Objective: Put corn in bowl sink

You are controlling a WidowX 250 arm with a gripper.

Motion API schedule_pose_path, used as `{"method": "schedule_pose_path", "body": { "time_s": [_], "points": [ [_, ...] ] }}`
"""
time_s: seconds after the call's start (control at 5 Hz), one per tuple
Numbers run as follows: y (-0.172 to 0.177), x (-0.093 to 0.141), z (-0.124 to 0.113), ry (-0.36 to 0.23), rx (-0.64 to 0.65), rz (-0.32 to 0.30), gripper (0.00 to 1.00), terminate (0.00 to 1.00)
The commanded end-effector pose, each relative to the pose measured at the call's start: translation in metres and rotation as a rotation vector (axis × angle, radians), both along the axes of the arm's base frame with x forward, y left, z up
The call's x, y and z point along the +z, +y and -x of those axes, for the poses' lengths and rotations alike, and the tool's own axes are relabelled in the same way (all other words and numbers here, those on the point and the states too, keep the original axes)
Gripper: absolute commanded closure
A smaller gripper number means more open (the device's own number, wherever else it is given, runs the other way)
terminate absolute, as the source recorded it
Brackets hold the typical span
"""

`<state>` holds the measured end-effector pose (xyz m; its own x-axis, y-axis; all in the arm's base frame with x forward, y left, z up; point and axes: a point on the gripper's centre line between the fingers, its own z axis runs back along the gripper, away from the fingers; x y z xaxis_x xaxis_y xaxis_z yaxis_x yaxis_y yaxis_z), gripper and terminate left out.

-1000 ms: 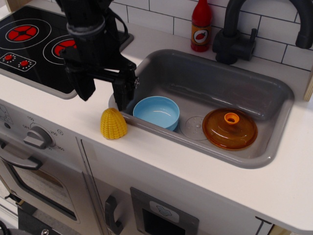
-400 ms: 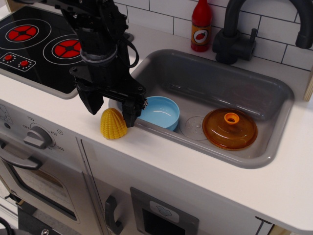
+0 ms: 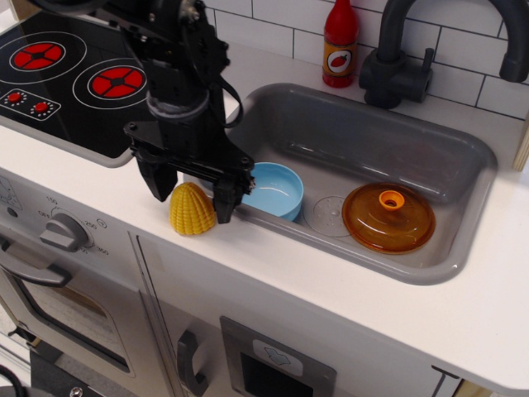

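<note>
The yellow corn should go in the bowl (image 3: 273,190) in the sink, so my gripper should next grab the corn by its ribbed body (image 3: 192,211).
The yellow ribbed corn (image 3: 191,212) stands upright on the white counter at the front left corner of the sink (image 3: 463,215). My black gripper (image 3: 190,194) is open, lowered over the corn, with one finger to its left and the other finger (image 3: 226,201) to its right, straddling its upper part. The fingers do not press on it. The light-blue bowl (image 3: 273,190) sits empty in the sink's front left, just right of the gripper.
An orange translucent lid with a knob (image 3: 388,217) lies in the sink beside the drain (image 3: 326,213). A red bottle (image 3: 340,43) and a black faucet (image 3: 397,66) stand behind the sink. A black stove (image 3: 58,74) lies at the left.
My gripper has come forward and down from behind the corn, and its open fingers now straddle the corn. Corn, bowl and lid have not moved.
</note>
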<state>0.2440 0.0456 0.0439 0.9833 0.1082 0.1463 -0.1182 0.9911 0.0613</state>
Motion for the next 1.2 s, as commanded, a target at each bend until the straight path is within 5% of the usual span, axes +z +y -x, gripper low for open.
{"method": "schedule_pose_path", "body": {
  "time_s": [0.0, 0.2, 0.8, 1.0],
  "points": [
    [-0.003, 0.0, -0.004, -0.022, 0.088, -0.014, 0.0, 0.0],
    [-0.004, -0.001, -0.005, -0.029, 0.108, -0.019, 1.0, 0.0],
    [-0.027, 0.044, -0.053, -0.032, 0.269, 0.079, 1.0, 0.0],
    [-0.04, 0.036, -0.077, -0.029, 0.33, 0.071, 1.0, 0.0]
  ]
}}
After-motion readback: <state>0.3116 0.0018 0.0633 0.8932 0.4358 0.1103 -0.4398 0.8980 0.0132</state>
